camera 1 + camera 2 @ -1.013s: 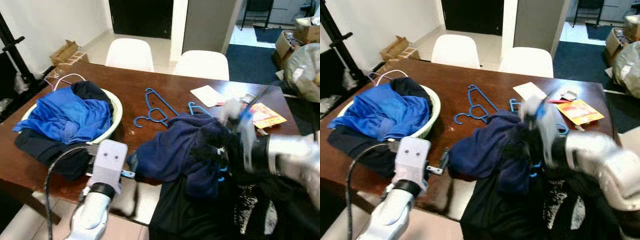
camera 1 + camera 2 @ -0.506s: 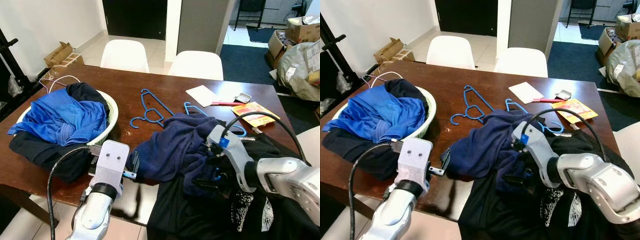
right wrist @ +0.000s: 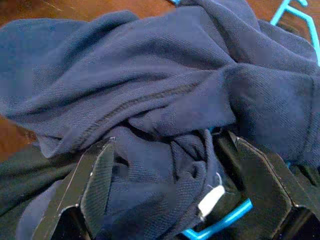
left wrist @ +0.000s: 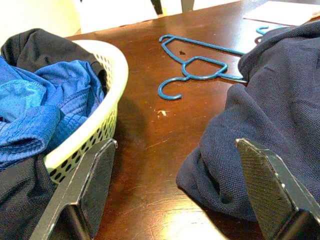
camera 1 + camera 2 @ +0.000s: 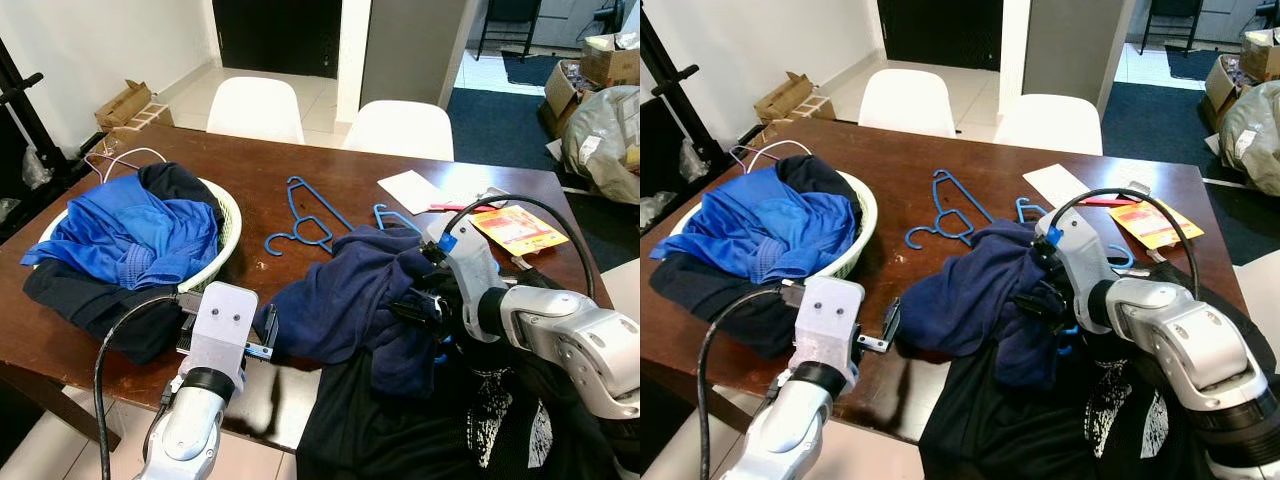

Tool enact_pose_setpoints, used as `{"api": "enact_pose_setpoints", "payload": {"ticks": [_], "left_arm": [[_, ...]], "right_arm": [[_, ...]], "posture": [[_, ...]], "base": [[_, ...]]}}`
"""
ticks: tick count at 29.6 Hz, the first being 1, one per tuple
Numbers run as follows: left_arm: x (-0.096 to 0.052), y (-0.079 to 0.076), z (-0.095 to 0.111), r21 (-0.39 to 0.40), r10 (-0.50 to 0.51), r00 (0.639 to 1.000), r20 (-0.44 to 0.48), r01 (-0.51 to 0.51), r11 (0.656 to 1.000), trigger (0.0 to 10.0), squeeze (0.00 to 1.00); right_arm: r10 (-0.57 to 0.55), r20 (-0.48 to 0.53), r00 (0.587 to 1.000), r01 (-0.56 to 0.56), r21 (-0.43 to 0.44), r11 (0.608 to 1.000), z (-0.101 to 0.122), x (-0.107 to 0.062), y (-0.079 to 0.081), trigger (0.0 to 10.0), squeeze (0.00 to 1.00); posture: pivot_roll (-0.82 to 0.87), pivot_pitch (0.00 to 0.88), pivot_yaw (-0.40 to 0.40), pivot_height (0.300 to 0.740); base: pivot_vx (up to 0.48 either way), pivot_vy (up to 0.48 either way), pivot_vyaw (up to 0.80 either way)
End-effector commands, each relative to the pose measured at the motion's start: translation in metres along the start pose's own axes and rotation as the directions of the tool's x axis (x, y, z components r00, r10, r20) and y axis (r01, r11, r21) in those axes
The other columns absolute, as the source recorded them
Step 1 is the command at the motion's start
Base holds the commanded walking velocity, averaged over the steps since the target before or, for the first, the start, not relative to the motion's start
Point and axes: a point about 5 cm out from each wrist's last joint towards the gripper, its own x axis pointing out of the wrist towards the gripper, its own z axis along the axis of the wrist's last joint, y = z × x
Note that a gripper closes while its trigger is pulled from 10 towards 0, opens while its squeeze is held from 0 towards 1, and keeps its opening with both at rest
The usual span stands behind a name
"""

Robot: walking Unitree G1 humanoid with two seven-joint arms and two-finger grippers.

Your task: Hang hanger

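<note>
The robot's right gripper will grab the navy garment [image 3: 165,80] by its bunched fold at the white tag [image 3: 192,177], to get it ready for hanging.
One blue hanger lies on the brown table [image 5: 250,165], and a second blue hanger [image 5: 392,216] is half buried under a navy garment [image 5: 340,290]. My right gripper [image 5: 428,312] is pushed into that garment's folds. In the right wrist view it [image 3: 171,139] is open with bunched navy cloth between its fingers [image 3: 95,185] and a piece of blue hanger [image 3: 220,225] just below. My left gripper [image 5: 268,335] is open at the table's front edge, beside the garment's left end [image 4: 220,170].
A pale laundry basket [image 5: 233,215] heaped with blue and dark clothes sits at the left. A black garment [image 5: 400,430] hangs off the front edge. Paper [image 5: 408,190] and an orange packet [image 5: 515,228] lie far right. Two white chairs [image 5: 255,108] stand behind.
My right arm went from a blurred sweep to resting in the navy garment, then shifted a little farther over the table. The left arm has stayed where it was. The camera shifted slightly.
</note>
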Motion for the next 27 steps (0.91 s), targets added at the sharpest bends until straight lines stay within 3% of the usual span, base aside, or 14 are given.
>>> {"api": "enact_pose_setpoints", "payload": {"ticks": [1,7,10,16,17,18,27], "left_arm": [[-0.002,0.0,0.0,0.002,0.0,1.0,-0.002,0.0,1.0,10.0,0.0],[-0.002,0.0,0.0,0.001,0.001,1.0,-0.002,-0.001,1.0,10.0,0.0],[-0.002,0.0,0.0,0.0,0.001,1.0,-0.002,-0.001,1.0,10.0,0.0],[-0.002,-0.001,0.0,-0.002,0.001,1.0,-0.001,-0.001,1.0,10.0,0.0],[-0.001,-0.001,0.0,-0.002,0.002,1.0,0.0,-0.002,1.0,10.0,0.0],[-0.001,-0.001,0.0,-0.003,0.004,1.0,-0.001,-0.004,1.0,10.0,0.0],[-0.001,0.0,0.0,-0.004,0.006,1.0,-0.001,-0.006,1.0,10.0,0.0]], "right_arm": [[-0.019,-0.042,0.999,0.019,-0.005,1.0,-0.006,0.002,0.0,10.0,0.0],[-0.025,-0.114,0.993,0.023,-0.017,1.0,-0.016,0.001,-0.001,10.0,0.0],[0.026,-0.163,0.986,-0.029,-0.019,0.999,-0.022,-0.001,0.003,10.0,0.0],[0.118,-0.168,0.979,-0.119,0.007,0.993,-0.024,-0.001,0.015,10.0,0.0],[0.166,-0.156,0.974,-0.164,0.024,0.986,-0.023,-0.001,0.022,2.0,0.0],[0.196,-0.149,0.969,-0.194,0.032,0.981,-0.023,-0.001,0.026,0.0,0.0],[0.216,-0.142,0.966,-0.213,0.038,0.976,-0.022,-0.001,0.03,0.0,0.0]], "posture": [[0.02,0.095,0.019,0.74],[0.01,0.096,0.018,0.74],[0.01,0.097,0.017,0.74],[0.01,0.096,0.016,0.74],[0.01,0.096,0.015,0.74],[0.01,0.096,0.015,0.74],[0.02,0.095,0.014,0.74]], "base": [[0.0,0.0,0.0],[0.0,0.0,0.0],[0.0,0.0,0.0],[0.0,0.0,0.0],[0.0,0.0,0.0],[0.0,0.0,0.0],[0.0,0.0,0.0]]}}
